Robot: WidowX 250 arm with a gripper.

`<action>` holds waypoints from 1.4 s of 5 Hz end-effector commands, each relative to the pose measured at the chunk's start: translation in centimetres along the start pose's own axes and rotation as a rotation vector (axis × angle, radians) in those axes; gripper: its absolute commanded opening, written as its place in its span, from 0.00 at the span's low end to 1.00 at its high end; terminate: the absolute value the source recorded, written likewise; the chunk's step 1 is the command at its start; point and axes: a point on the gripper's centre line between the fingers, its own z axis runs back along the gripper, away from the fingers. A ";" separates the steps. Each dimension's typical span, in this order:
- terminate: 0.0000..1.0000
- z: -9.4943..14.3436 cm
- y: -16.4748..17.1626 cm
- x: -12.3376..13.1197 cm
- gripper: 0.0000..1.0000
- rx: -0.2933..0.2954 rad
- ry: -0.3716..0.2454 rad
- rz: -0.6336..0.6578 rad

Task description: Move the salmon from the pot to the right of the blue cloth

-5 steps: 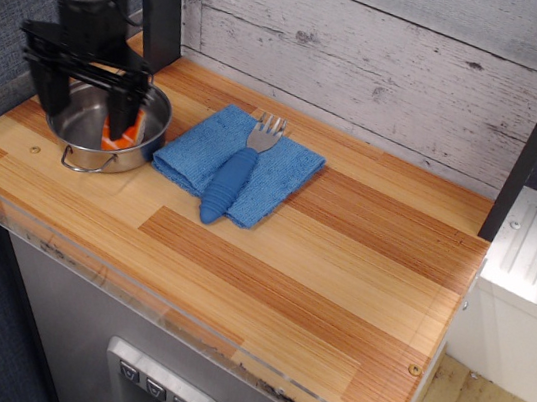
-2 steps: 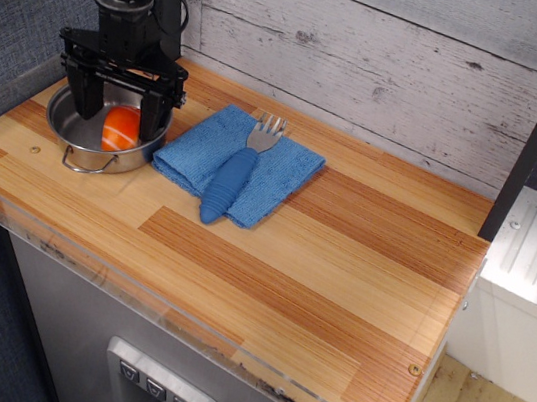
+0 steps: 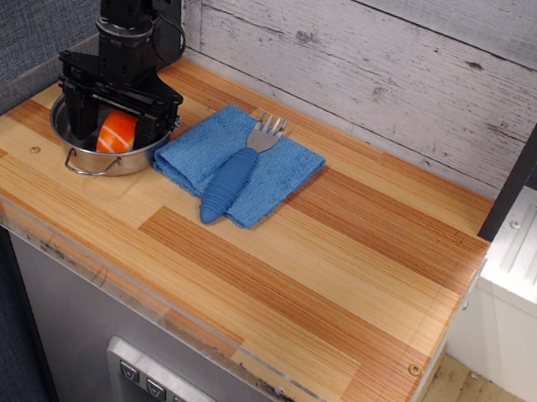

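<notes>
My gripper needs to take hold of the salmon (image 3: 117, 133) by its long sides next, to move it out of the pot and over beside the blue cloth.
The salmon (image 3: 117, 133), orange with white stripes, lies inside the shiny steel pot (image 3: 111, 161) at the left end of the wooden counter. My gripper (image 3: 114, 127) is lowered into the pot with its black fingers (image 3: 158, 126) spread wide on either side of the salmon; it is open and does not grip it. The folded blue cloth (image 3: 288, 174) lies just right of the pot.
A grey fork with a blue handle (image 3: 232, 181) lies on the cloth. A grey plank wall (image 3: 370, 65) runs behind the counter and a black post (image 3: 534, 150) stands at its back right. Bare wood (image 3: 368, 277) stretches right of the cloth to the counter's edge.
My gripper has moved right from the pot's left side to over the salmon, then come down into the pot around it. The jaws stay open. The salmon and cloth have not moved.
</notes>
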 end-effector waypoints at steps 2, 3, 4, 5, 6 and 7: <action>0.00 7.9 1.5 -0.2 0.00 0.004 -0.173 0.082; 0.00 10.2 0.0 -1.0 0.00 0.010 -0.211 0.078; 0.00 10.4 -4.6 -1.3 0.00 -0.062 -0.203 -0.001; 0.00 10.0 -9.6 -2.4 0.00 -0.092 -0.195 -0.083; 0.00 9.3 -14.5 -3.5 0.00 -0.108 -0.192 -0.131; 0.00 8.2 -19.2 -4.0 0.00 -0.099 -0.173 -0.157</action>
